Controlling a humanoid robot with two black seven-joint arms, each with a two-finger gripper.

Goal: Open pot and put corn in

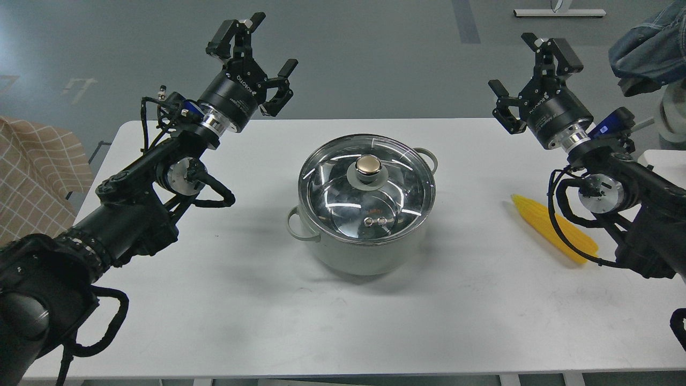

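Observation:
The glass lid spreads wide and flat over the pot [364, 257], so my left gripper will grab the glass lid by its brass knob [368, 164] next.
The pale grey-green pot [364, 257] stands in the middle of the white table [214, 279]. A flat glass lid [332, 182] with a brass-coloured knob [367, 165] covers it. The yellow corn [546, 228] lies on the table at the right, partly behind my right arm's cable. My left gripper [265, 45] is open and empty, raised above the table's far left edge. My right gripper [528, 67] is open and empty, raised above the far right edge, well above and behind the corn.
A chequered cloth [32, 177] hangs beside the table at the left. A denim garment [648, 48] is at the upper right, and a white surface [662, 158] adjoins the table's right side. Grey floor lies beyond the far edge.

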